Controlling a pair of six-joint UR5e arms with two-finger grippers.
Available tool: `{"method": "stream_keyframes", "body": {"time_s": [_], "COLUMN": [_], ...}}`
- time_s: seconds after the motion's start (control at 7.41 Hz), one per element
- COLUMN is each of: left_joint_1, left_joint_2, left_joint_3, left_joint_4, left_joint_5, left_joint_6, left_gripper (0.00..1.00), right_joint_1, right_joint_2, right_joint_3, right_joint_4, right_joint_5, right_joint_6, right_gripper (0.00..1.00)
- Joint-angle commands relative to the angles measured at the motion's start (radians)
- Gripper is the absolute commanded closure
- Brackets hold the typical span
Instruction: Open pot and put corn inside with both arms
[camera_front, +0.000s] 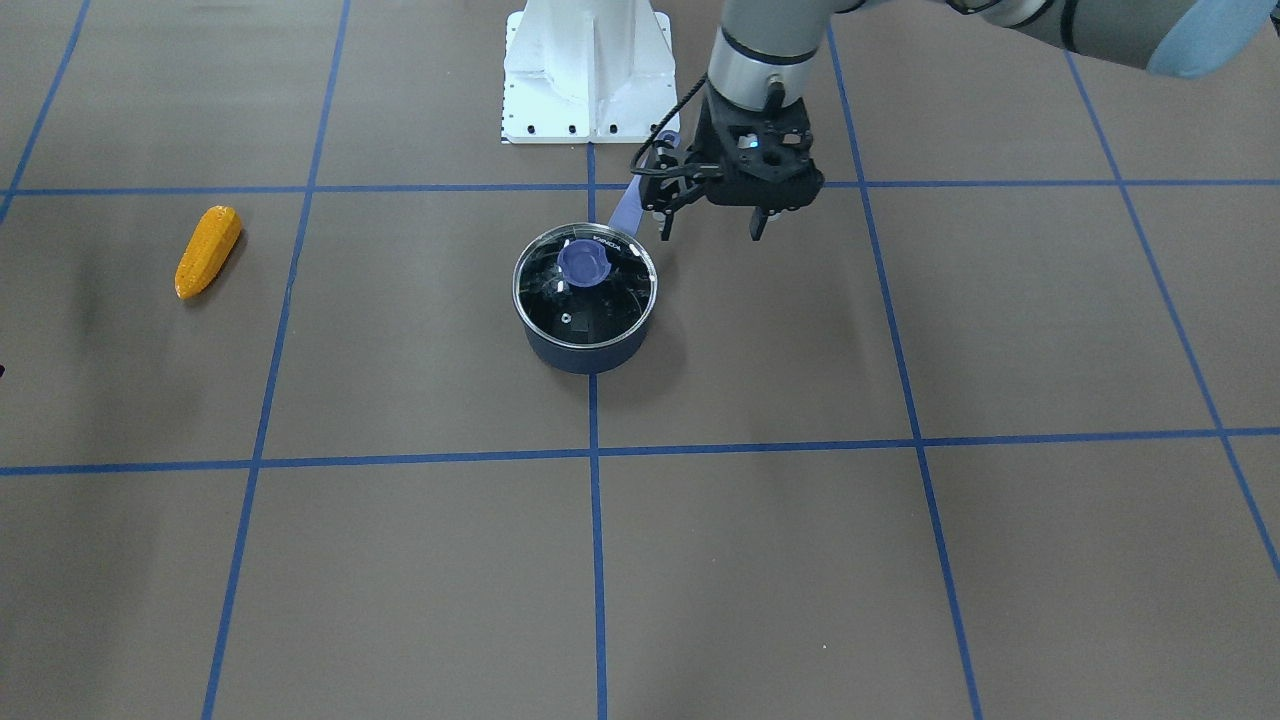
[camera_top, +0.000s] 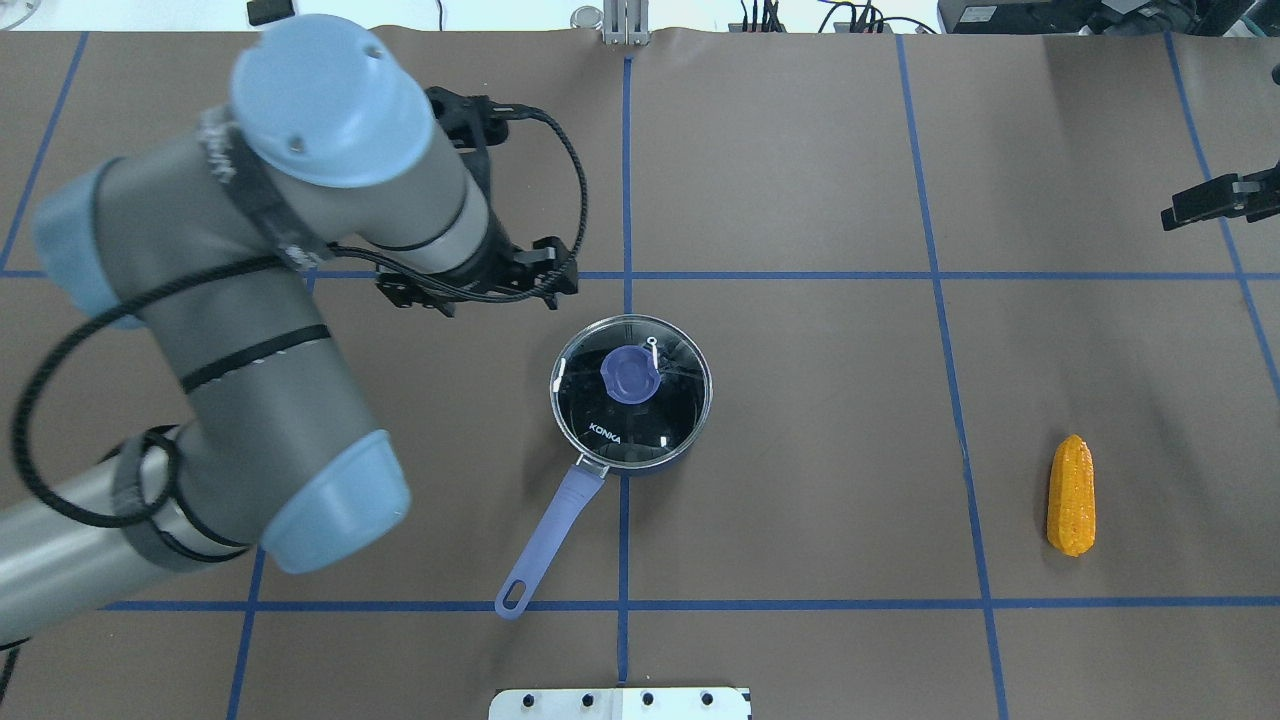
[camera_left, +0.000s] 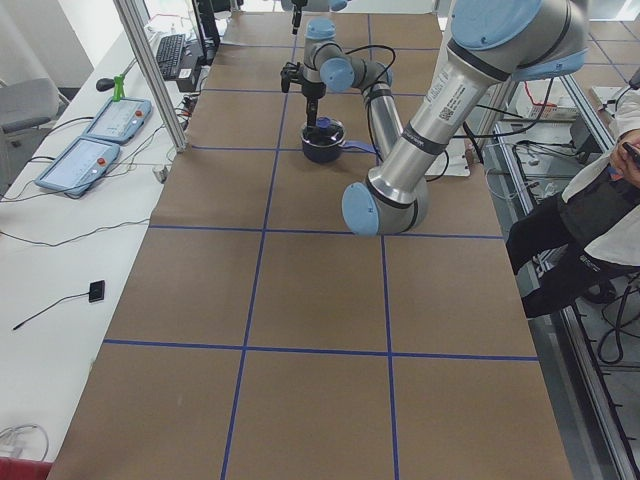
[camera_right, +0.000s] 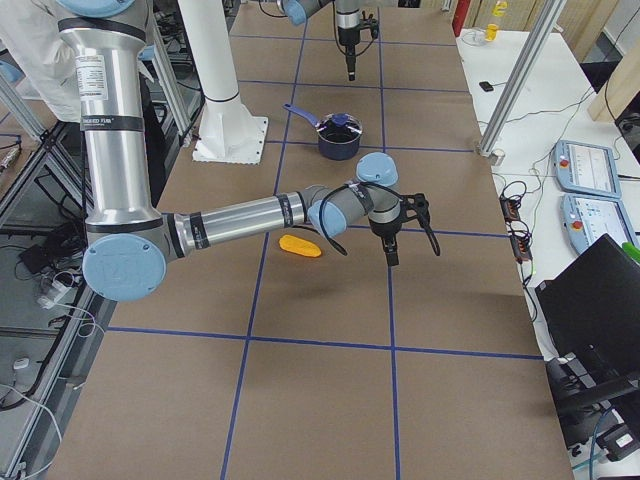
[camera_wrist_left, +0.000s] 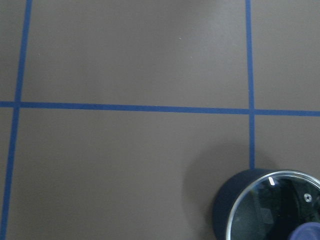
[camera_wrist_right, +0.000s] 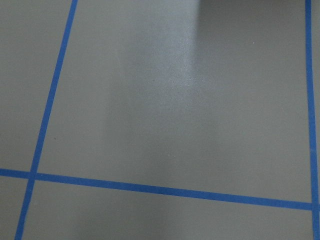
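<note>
My left gripper grabs the glass lid by its purple knob next, to open the pot for the corn (camera_front: 208, 251).
The pot (camera_front: 585, 345) stands mid-table with its glass lid (camera_front: 600, 305) on, the periwinkle knob (camera_front: 583, 263) on top, and its handle (camera_top: 550, 530) pointing toward my base. It also shows low right in the left wrist view (camera_wrist_left: 235, 200). My left gripper (camera_front: 711, 232) hangs open and empty above the table, to my left of the pot. The corn (camera_top: 1071, 495) lies on the table far to my right. My right gripper (camera_right: 391, 255) hovers beyond the corn (camera_right: 300, 246), pointing down. It is open.
The white base pedestal (camera_front: 588, 70) stands at the near table edge, behind the pot handle. Blue tape lines grid the brown table (camera_top: 800, 180). An operator (camera_left: 600, 200) sits beside the table. Control pendants (camera_left: 100, 120) lie on the side bench.
</note>
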Motion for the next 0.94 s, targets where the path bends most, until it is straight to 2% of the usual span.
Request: {"method": "stream_keyframes", "body": {"time_s": [0.0,0.13,0.54,0.81], "left_joint_1": [0.101,0.113,0.124,0.128], "left_joint_2": [-0.135,-0.166,-0.164,-0.161], "left_joint_3": [0.183,0.226,0.317,0.326], "left_joint_4": [-0.011,-0.022,-0.137,-0.145], "left_joint_5": [0.092,0.094,0.094,0.094], "left_joint_6": [-0.063,-0.064,-0.064,-0.065], "left_gripper": [0.01,0.01,0.01,0.02], "right_joint_1": [-0.001,-0.001,-0.003,-0.005], "right_joint_2": [-0.006,-0.008,-0.006,-0.006], "right_joint_3": [0.001,0.001,0.001,0.001], "right_joint_4": [0.013,0.013,0.013,0.013], "right_joint_5": [0.0,0.0,0.0,-0.002], "right_joint_6": [0.0,0.0,0.0,0.0], "right_gripper": [0.0,0.0,0.0,0.0]}}
